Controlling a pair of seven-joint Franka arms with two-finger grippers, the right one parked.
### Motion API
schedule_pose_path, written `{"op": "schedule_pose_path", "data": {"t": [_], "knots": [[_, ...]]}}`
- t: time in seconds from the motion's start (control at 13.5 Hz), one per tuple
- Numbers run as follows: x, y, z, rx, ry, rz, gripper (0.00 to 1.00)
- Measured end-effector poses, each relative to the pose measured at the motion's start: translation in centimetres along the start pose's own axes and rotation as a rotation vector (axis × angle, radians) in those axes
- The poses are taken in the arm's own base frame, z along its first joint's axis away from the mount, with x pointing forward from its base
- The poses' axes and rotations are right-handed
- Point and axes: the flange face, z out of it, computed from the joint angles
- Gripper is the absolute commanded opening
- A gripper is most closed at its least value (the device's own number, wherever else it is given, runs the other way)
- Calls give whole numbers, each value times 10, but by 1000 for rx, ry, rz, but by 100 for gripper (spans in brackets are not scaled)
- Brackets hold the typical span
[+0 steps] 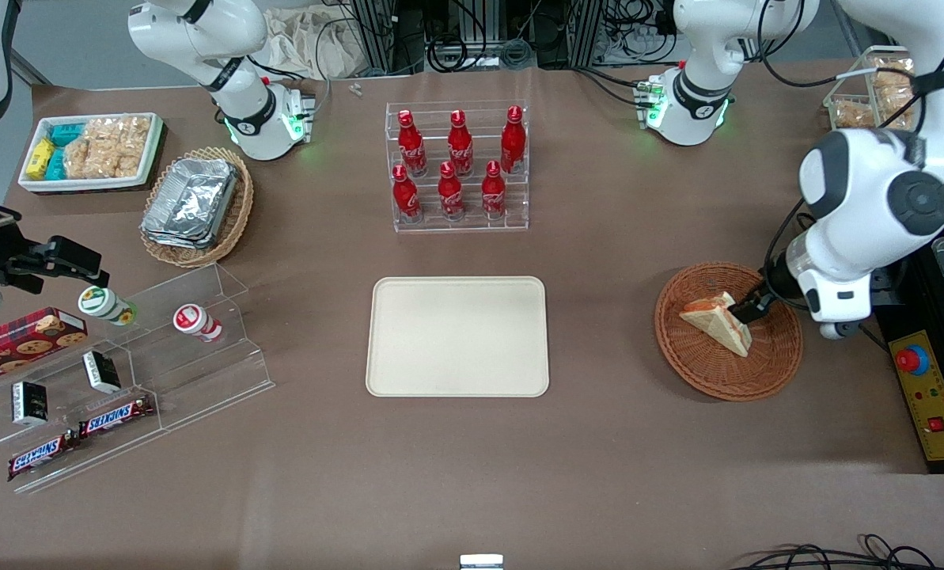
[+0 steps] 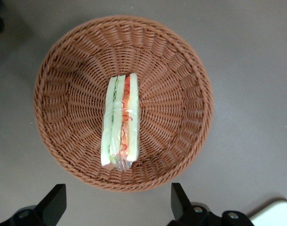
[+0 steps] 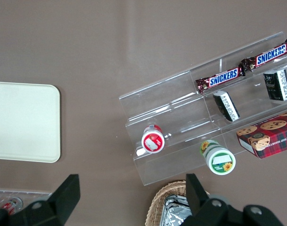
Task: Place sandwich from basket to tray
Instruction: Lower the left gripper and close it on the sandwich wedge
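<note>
The sandwich needs to go on the cream tray, so my gripper will next pick it up by its end with the bunched film (image 2: 121, 161).
The sandwich (image 1: 715, 320) is a pale bread wedge lying in the round reddish-brown basket (image 1: 681, 352), toward the working arm's end of the table. In the left wrist view the sandwich (image 2: 120, 123) shows its orange-red and green filling edge, wrapped in clear film, in the middle of the basket (image 2: 181, 89). My gripper (image 1: 750, 309) hangs above the basket, over the sandwich's end. It (image 2: 117, 207) is open, its fingers (image 2: 54, 206) spread wide with nothing between them. The cream tray (image 1: 456, 336) lies flat mid-table with nothing on it; one corner (image 2: 276, 214) shows in the wrist view.
A clear rack of red bottles (image 1: 457, 166) stands farther from the front camera than the tray. A tan basket of foil trays (image 1: 195, 204), a white bin of snacks (image 1: 92, 150) and a clear snack shelf (image 1: 123, 372) lie toward the parked arm's end. A control box (image 1: 926, 396) sits beside the basket.
</note>
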Motion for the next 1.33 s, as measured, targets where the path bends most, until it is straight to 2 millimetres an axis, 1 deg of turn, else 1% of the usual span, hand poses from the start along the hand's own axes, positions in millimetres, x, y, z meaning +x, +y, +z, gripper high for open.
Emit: {"op": "schedule_pose_path", "data": {"t": [0.3, 0.44, 0.52, 0.59, 0.67, 0.74, 0.81, 0.89, 1.04, 1.11, 1.19, 1.26, 1.33], "knots": [[6, 4, 56, 15, -4, -52, 100], [2, -5, 88, 6, 6, -60, 100], [0, -10, 100, 13, 3, -64, 99], [-1, -12, 109, 19, 0, -69, 82], [-1, -13, 116, 21, -1, -70, 51], [-1, -13, 121, 25, -3, -71, 11], [-1, -14, 126, 31, -6, -72, 0], [0, -15, 129, 35, -9, -73, 0], [2, -15, 128, 30, -5, -77, 0], [4, -14, 122, 20, 2, -73, 0], [5, -11, 108, 7, 11, -46, 0], [6, -10, 88, 8, 6, 5, 0], [5, -9, 62, 20, -8, 66, 0]]}}
